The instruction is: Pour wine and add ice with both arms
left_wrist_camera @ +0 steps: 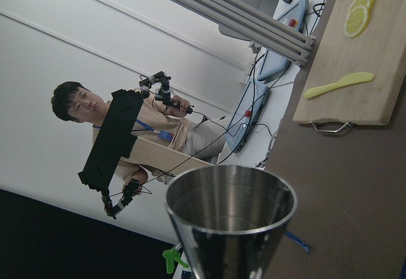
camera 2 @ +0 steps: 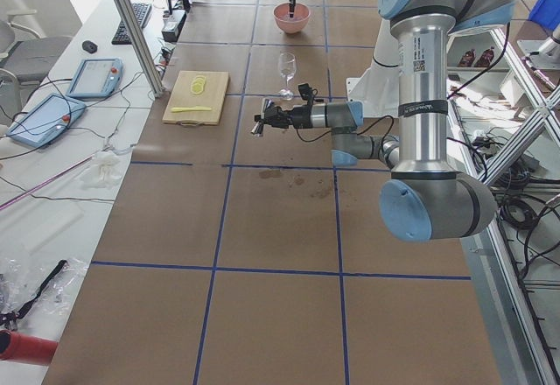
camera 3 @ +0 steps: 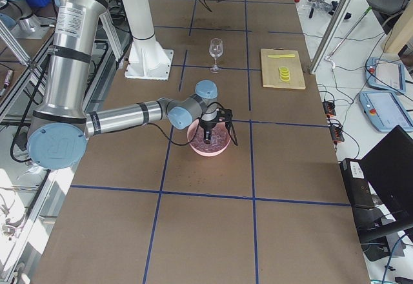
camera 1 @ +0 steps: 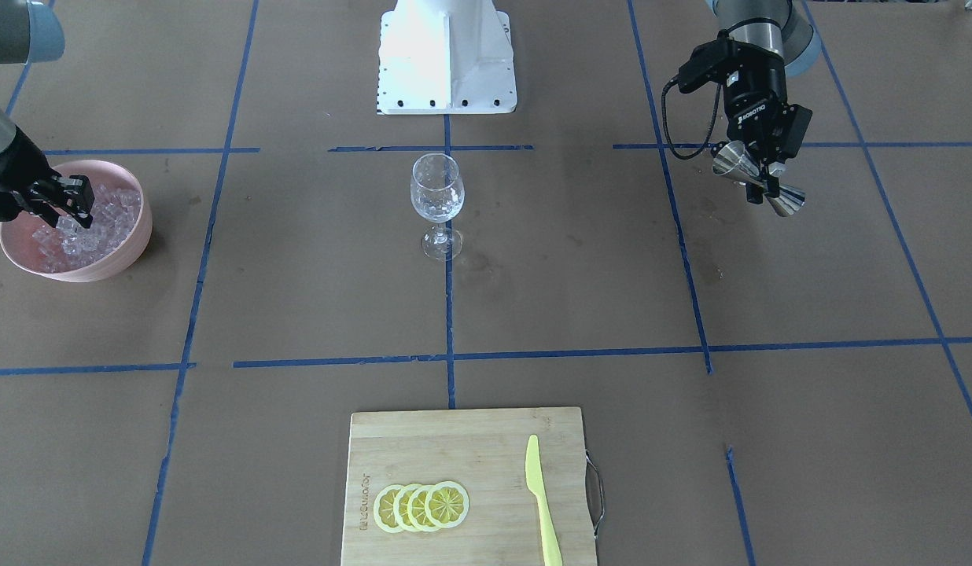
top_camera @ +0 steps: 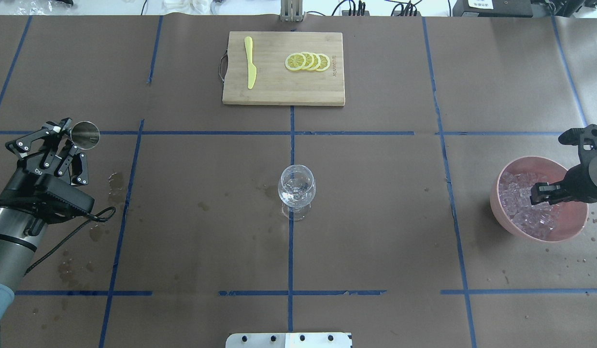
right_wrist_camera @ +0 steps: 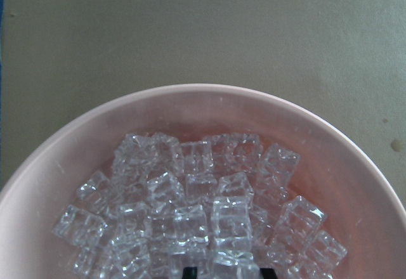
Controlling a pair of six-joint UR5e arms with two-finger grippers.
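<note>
The ice cube should be grabbed next by its exposed upper sides with the robot's right gripper, since other cubes crowd close around it in the bowl.
A clear wine glass (camera 1: 436,196) stands upright at the table's middle; it also shows in the overhead view (top_camera: 296,186). My left gripper (camera 1: 761,182) is shut on a steel jigger (top_camera: 85,134), held tilted above the table well off to the glass's side; its cup shows at the bottom middle of the left wrist view (left_wrist_camera: 231,209). My right gripper (camera 1: 65,214) is open, tips down in a pink bowl (top_camera: 495,195) of ice (top_camera: 518,193). In the right wrist view the fingertips (right_wrist_camera: 188,271) sit among the ice cubes (right_wrist_camera: 190,196).
A bamboo cutting board (top_camera: 279,92) on the far side from the robot holds lemon slices (top_camera: 308,61) and a yellow knife (top_camera: 250,63). The white robot base (camera 1: 447,55) is behind the glass. Wet stains (top_camera: 116,181) mark the paper near my left arm.
</note>
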